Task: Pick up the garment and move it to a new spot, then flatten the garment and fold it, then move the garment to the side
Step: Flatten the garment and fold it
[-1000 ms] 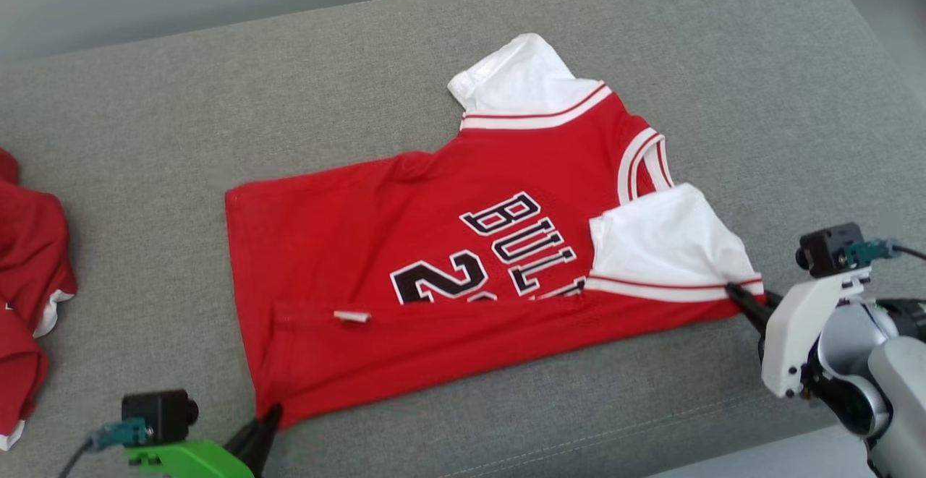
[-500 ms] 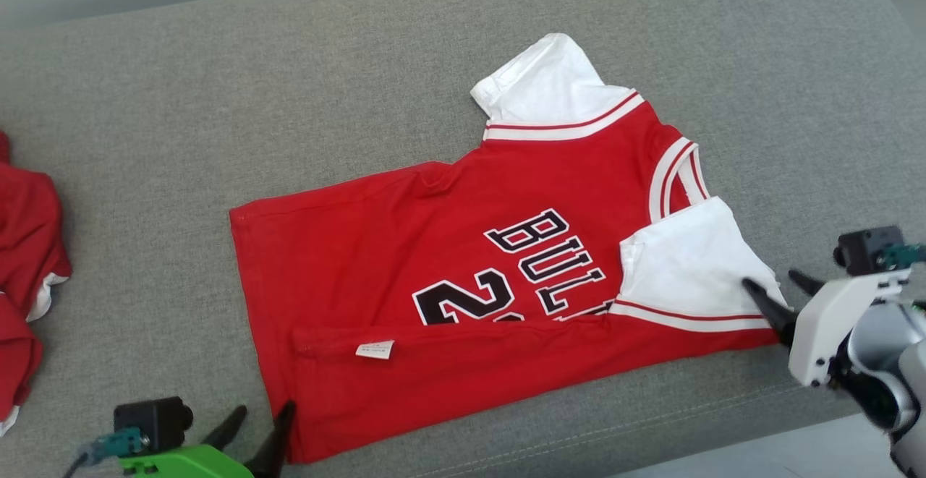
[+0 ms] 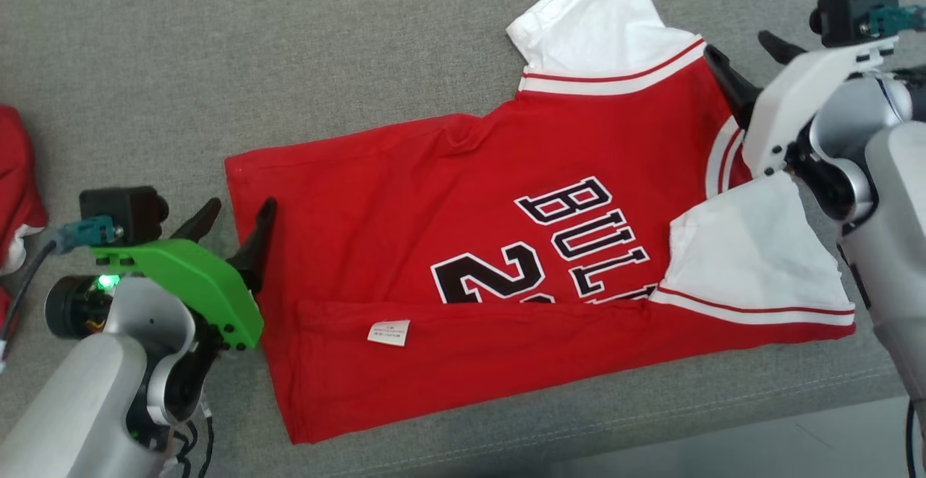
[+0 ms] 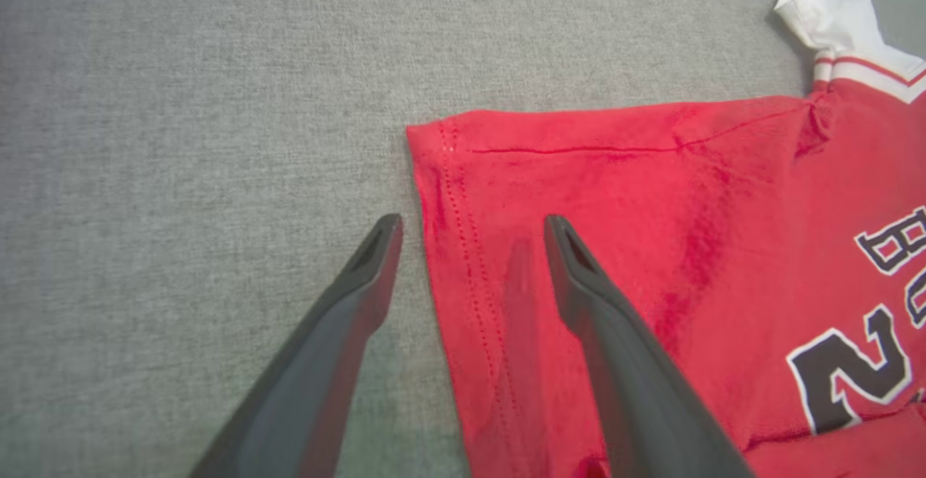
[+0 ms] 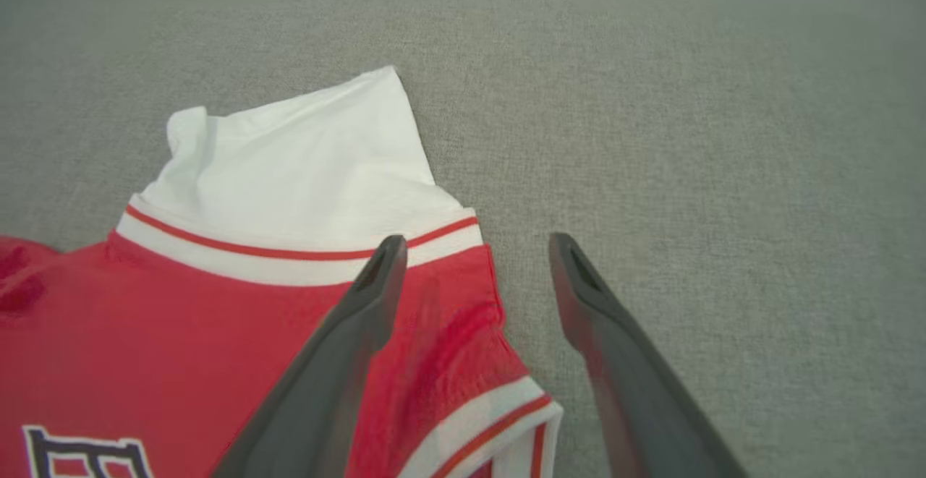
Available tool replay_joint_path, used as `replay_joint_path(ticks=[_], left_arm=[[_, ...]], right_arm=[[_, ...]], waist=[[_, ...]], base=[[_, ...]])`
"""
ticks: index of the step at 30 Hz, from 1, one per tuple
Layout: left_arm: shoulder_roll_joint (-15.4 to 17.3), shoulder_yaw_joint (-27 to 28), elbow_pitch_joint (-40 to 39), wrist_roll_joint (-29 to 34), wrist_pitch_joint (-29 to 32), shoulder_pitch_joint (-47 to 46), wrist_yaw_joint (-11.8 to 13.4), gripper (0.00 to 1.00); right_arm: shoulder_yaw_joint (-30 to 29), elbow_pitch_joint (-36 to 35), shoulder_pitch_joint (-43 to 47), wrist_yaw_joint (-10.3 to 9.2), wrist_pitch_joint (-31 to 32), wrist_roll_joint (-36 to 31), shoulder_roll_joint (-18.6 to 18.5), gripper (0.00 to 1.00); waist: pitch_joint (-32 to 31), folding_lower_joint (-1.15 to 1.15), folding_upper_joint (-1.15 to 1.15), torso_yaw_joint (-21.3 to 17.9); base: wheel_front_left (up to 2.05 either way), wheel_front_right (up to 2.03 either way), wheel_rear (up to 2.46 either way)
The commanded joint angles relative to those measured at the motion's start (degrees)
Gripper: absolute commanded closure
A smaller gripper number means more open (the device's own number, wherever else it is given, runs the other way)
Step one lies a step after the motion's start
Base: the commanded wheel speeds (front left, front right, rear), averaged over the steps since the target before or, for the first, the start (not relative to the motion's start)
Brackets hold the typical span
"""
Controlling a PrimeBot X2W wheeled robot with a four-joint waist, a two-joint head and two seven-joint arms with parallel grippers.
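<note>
My right gripper is to grab the upper white sleeve by its edge [image 3: 652, 30] next, so that it can fold the jersey [image 3: 469, 183] into a narrow piece.
The garment [image 3: 477, 196] is a red jersey with white sleeves and black lettering, lying flat on the grey cushion [image 3: 289, 66]. Its near strip is folded up over the front, with a small white label showing on it. My left gripper [image 3: 239, 209] is open, its fingers astride the hem [image 4: 463, 261] near the far corner, one over the red cloth and one over the cushion. My right gripper [image 3: 739, 45] is also open, at the far shoulder beside the collar. In the right wrist view one finger is over the red shoulder [image 5: 217, 319] below the white sleeve [image 5: 304, 167], the other over bare cushion.
Another red garment [image 3: 14, 174] lies at the left edge of the cushion. The cushion's front edge runs along the bottom right, with pale floor [image 3: 796, 442] beyond it. Bare grey fabric stretches to the far left of the jersey.
Both grippers opened and let go of the jersey's near folded edge. They then moved to its far side, left to the hem corner, right to the shoulder. The head camera also shifted.
</note>
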Motion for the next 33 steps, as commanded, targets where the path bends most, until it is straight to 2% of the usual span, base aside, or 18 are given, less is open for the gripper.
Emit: replay_joint_path(ticks=[1, 7, 20, 21, 22, 23, 24, 25, 26, 28, 29, 30, 33], left_arm=[[-0.62, -0.73, 1.22, 0.51, 0.41, -2.33, -0.94, 0.00], [-3.60, -3.80, 6.28, 2.00, 0.92, -8.60, -3.88, 0.00], [-7.44, -6.77, 11.85, 1.63, 0.69, -12.65, -7.53, 0.00], [-7.59, -6.87, 12.22, 1.45, 0.81, -12.87, -7.59, 0.00], [-7.80, -6.90, 12.62, 1.16, 0.85, -12.92, -7.77, 0.00], [-8.01, -6.98, 12.99, 0.94, 0.95, -12.97, -8.04, 0.00], [-8.25, -6.92, 13.25, 0.65, 0.74, -13.10, -8.33, 0.00], [-8.55, -6.71, 13.55, 0.23, 0.53, -13.17, -8.43, 0.00], [-8.65, -6.67, 13.88, -0.05, 0.50, -13.24, -8.67, 0.11], [-8.98, -6.59, 14.38, -0.30, 0.00, -13.59, -9.09, 0.55], [-9.21, -6.63, 14.69, -0.40, -0.23, -13.72, -9.26, 0.69], [-9.45, -6.65, 15.07, -0.57, -0.49, -13.76, -9.55, 1.00], [-10.24, -6.02, 16.41, -1.12, -1.95, -13.98, -9.94, 1.00]], right_arm=[[0.52, 1.73, -2.18, -0.09, -1.03, -0.85, 0.67, 0.00], [2.67, 10.62, -10.57, -0.09, -4.04, -2.63, 2.37, 0.00], [6.36, 23.33, -19.46, -0.09, -6.75, -2.29, 4.26, 0.00], [6.84, 23.88, -19.64, -0.09, -7.10, -1.93, 4.40, 0.21], [7.13, 24.37, -19.87, -0.08, -7.78, -1.66, 4.49, 0.63], [7.50, 24.95, -20.00, -0.08, -8.31, -1.45, 4.55, 0.94], [7.94, 25.37, -19.94, -0.09, -8.73, -1.19, 4.63, 1.00], [8.42, 25.74, -19.86, -0.09, -9.18, -0.81, 4.61, 1.00], [8.62, 26.06, -19.90, -0.11, -9.87, -0.44, 4.32, 1.00], [8.96, 26.51, -20.13, -0.12, -11.27, 0.31, 3.59, 1.00], [9.17, 26.73, -20.23, -0.12, -11.96, 0.65, 3.36, 1.00], [9.39, 26.93, -20.30, -0.12, -12.66, 1.06, 3.24, 1.00], [9.44, 27.83, -20.70, -0.11, -14.98, 1.99, 2.64, 1.00]], waist=[[3.63, 0.00, 0.62, 2.89], [6.02, 0.00, 0.62, 6.31], [7.76, 0.00, 0.62, 9.61], [7.77, 0.00, 0.62, 9.61], [7.74, 0.00, 0.62, 9.54], [7.66, 0.00, 0.62, 9.44], [7.54, 0.00, 0.62, 9.29], [7.38, 0.00, 0.62, 9.10], [7.21, 0.00, 0.62, 8.88], [6.94, 0.00, 0.62, 8.37], [6.73, 0.00, 0.62, 8.08], [6.50, 0.00, 0.62, 7.79], [5.63, 0.00, 0.62, 6.93]], base=[[0.00, 0.00, 0.00], [0.00, 0.00, 0.00], [0.00, 0.00, 0.00], [0.00, 0.00, 0.00], [0.00, 0.00, 0.00], [0.00, 0.00, 0.00], [0.00, 0.00, 0.00], [0.00, 0.00, 0.00], [0.00, 0.00, 0.00], [0.00, 0.00, 0.00], [0.00, 0.00, 0.00], [0.00, 0.00, 0.00], [0.00, 0.00, 0.00]])
